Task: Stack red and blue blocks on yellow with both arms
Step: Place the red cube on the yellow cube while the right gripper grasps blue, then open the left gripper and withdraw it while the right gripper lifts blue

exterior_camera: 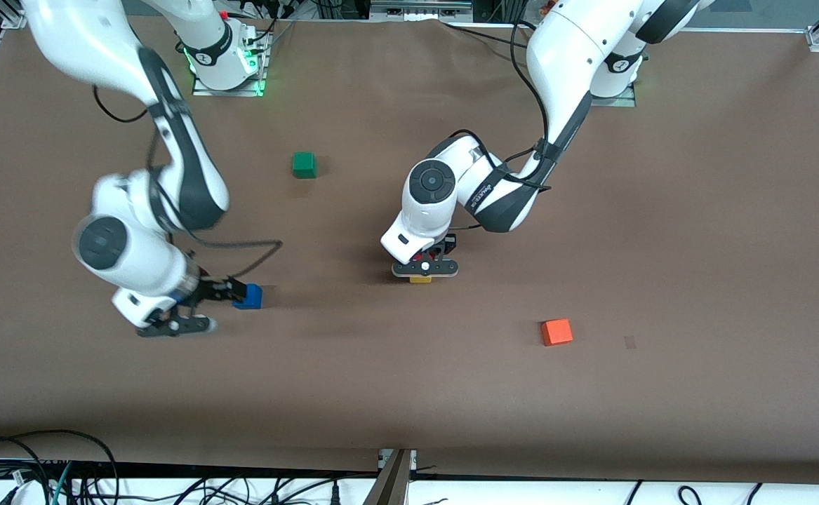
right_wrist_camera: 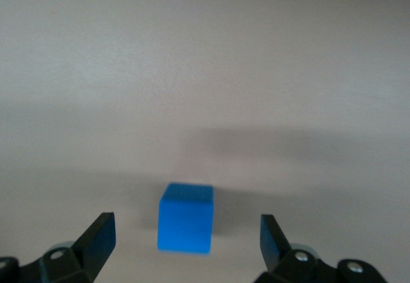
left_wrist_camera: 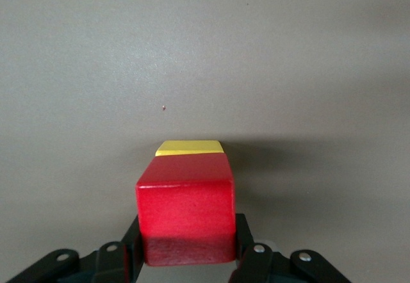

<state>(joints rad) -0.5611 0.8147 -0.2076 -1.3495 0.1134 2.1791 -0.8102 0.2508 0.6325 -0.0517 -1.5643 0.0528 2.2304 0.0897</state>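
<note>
I should next stack the blue block [exterior_camera: 248, 297] on the red and yellow blocks, so my right gripper should grab it by its opposite sides.
My left gripper [exterior_camera: 423, 269] is shut on the deep red block [left_wrist_camera: 186, 209], with a finger against each side. The red block sits on or just over the yellow cube [left_wrist_camera: 189, 147]; I cannot tell if they touch. In the front view only an edge of the yellow cube [exterior_camera: 420, 279] shows under the gripper, mid-table. My right gripper [exterior_camera: 230, 289] is open over the blue block [exterior_camera: 248, 297], toward the right arm's end of the table. In the right wrist view the blue block [right_wrist_camera: 186, 218] lies between the spread fingers [right_wrist_camera: 99, 232], clear of both.
A green cube [exterior_camera: 304, 165] lies farther from the front camera, between the two arms. An orange-red cube [exterior_camera: 556, 332] lies nearer to the front camera, toward the left arm's end. The brown table [exterior_camera: 697, 245] has open room around them.
</note>
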